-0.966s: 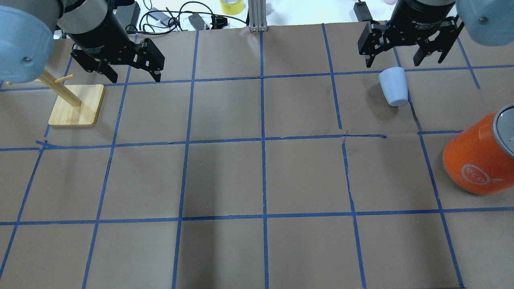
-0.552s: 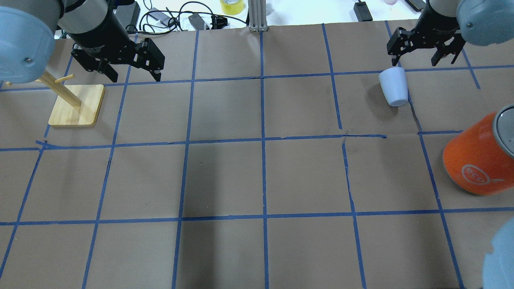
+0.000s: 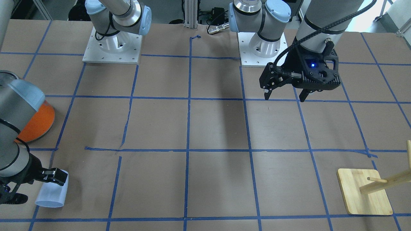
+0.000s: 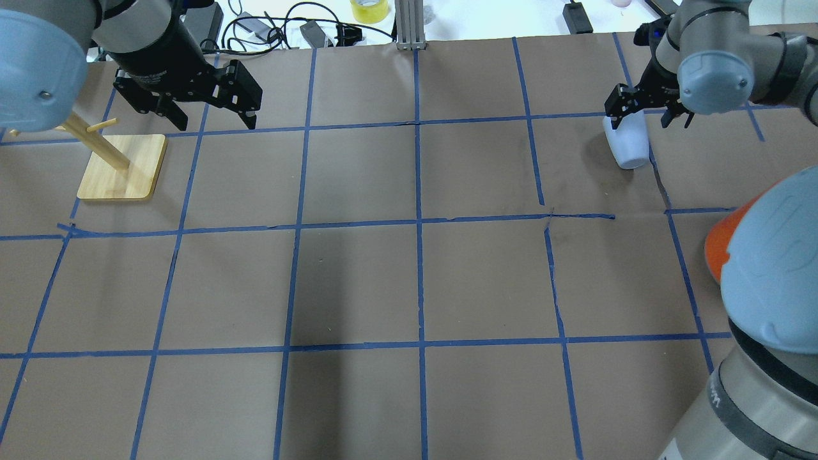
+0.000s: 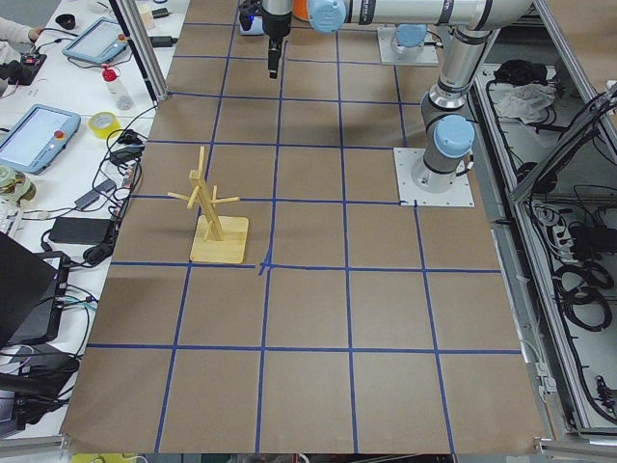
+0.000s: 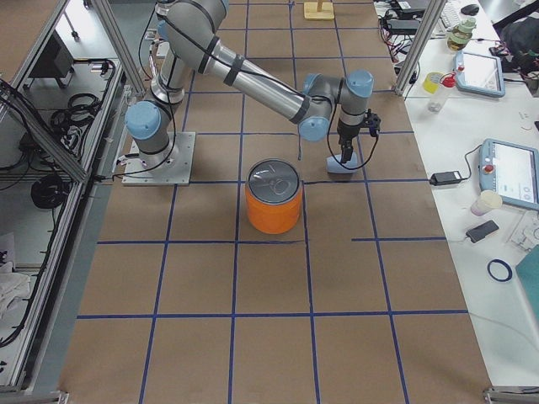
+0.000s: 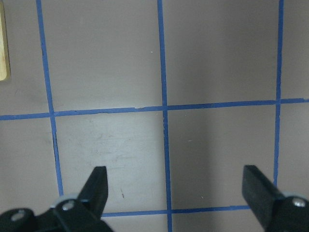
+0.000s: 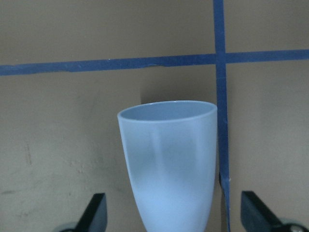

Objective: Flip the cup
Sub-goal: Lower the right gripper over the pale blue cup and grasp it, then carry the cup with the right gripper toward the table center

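Note:
I need to grab the pale blue cup with my right gripper next, by its side around its middle. Then I can flip the cup (image 4: pixel 627 148).
The small pale blue cup (image 4: pixel 627 148) appears to lie on its side at the far right of the table, rim pointing away from the robot. It also shows in the front-facing view (image 3: pixel 51 194) and the right wrist view (image 8: pixel 169 159). My right gripper (image 4: pixel 645 121) points down over it, open. In the right wrist view its fingers (image 8: pixel 94 212) stand on either side of the cup's narrow end, apart from the wall. My left gripper (image 4: pixel 214 124) is open and empty above the far left of the table, with only bare paper under it in the left wrist view (image 7: pixel 176 193).
A large orange can (image 6: pixel 274 210) stands nearer the robot than the cup, partly hidden by my right arm in the overhead view. A wooden peg stand (image 4: pixel 121 169) stands at the far left. Cables and tape rolls lie beyond the far edge.
My right gripper has come down and outward to straddle the cup, still open. The right arm's elbow now covers most of the orange can. The cup and left arm have not moved.

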`<state>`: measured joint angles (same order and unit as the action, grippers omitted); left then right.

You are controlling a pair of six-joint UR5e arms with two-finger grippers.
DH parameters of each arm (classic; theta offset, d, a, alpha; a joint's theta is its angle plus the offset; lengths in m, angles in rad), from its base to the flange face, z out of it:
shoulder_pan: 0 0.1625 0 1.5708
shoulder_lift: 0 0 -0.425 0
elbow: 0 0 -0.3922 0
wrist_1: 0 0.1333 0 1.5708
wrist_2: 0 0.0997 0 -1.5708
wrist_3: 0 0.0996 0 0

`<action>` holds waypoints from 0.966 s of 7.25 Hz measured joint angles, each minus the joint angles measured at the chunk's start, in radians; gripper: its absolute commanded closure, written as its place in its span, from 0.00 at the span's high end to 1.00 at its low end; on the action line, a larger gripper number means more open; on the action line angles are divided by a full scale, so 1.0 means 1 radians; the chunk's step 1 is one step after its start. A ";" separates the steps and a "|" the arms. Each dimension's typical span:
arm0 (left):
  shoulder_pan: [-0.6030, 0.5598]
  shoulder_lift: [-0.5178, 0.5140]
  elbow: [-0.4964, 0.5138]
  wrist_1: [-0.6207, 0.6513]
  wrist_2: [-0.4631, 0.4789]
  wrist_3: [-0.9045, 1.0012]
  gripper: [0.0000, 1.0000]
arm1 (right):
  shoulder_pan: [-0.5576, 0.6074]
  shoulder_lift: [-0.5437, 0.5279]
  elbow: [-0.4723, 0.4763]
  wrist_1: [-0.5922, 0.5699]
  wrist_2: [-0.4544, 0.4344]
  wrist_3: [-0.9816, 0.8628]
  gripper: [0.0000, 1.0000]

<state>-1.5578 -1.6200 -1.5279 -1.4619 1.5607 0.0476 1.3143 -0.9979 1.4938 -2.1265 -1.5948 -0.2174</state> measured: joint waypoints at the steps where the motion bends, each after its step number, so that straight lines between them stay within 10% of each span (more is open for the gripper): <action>1: -0.001 0.000 0.000 0.000 0.000 0.000 1.00 | -0.002 0.036 0.000 -0.037 0.006 -0.015 0.97; 4: 0.000 0.000 0.000 0.000 -0.001 0.000 1.00 | -0.003 0.084 -0.003 -0.074 0.016 -0.055 0.58; 7: -0.001 0.000 -0.001 0.000 -0.001 0.000 1.00 | 0.013 0.060 -0.009 -0.032 0.043 -0.087 0.58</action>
<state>-1.5585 -1.6199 -1.5291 -1.4619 1.5600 0.0476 1.3271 -0.9376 1.4846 -2.1588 -1.5516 -0.3046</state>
